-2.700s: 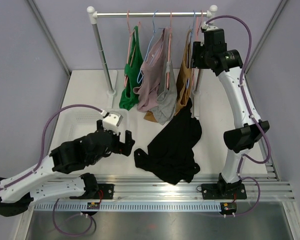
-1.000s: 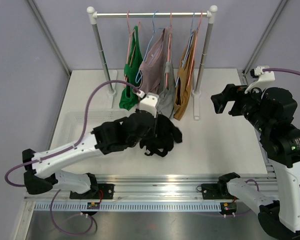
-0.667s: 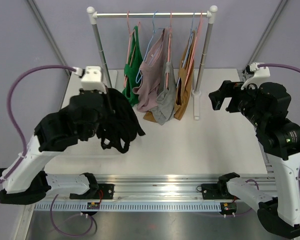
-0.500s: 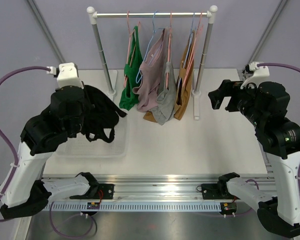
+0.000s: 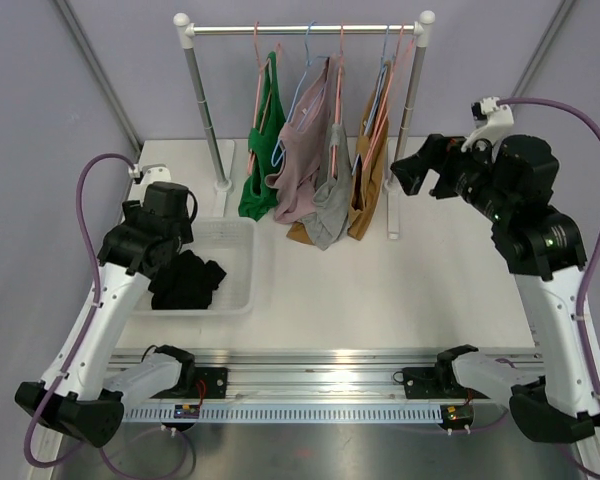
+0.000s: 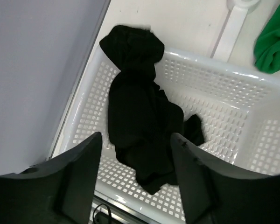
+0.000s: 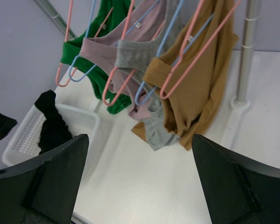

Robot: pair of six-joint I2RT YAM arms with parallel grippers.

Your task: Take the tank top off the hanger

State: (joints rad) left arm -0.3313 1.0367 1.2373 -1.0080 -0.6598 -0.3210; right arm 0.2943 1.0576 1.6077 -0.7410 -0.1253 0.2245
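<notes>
Next, the right gripper grabs the tan top's blue hanger by its near sloping arm [image 5: 371, 112] [image 7: 165, 38], so the cloth and hook stay free for removal.
The black tank top [image 5: 185, 283] lies crumpled in the white basket [image 5: 235, 262], off any hanger. My left gripper [image 5: 172, 256] hangs open just above it. In the left wrist view the black top [image 6: 140, 121] lies between and below my spread fingers [image 6: 79, 179], untouched. My right gripper [image 5: 401, 177] is open and empty, raised to the right of the rack and facing the hanging tops. In the right wrist view [image 7: 140, 184] the green [image 7: 107, 42], mauve [image 7: 113, 51], grey [image 7: 139, 55] and tan [image 7: 200, 88] tops hang on pink and blue hangers.
The clothes rack's rod [image 5: 305, 30] stands on two posts [image 5: 208, 120] at the back of the table, the right post [image 5: 408, 130] close to my right gripper. The basket [image 6: 224, 107] sits at the left table edge by the grey wall.
My left arm carried the black top from the table's middle leftward, let it go into the basket and now stands open. My right arm left the rack, then swung back toward it.
</notes>
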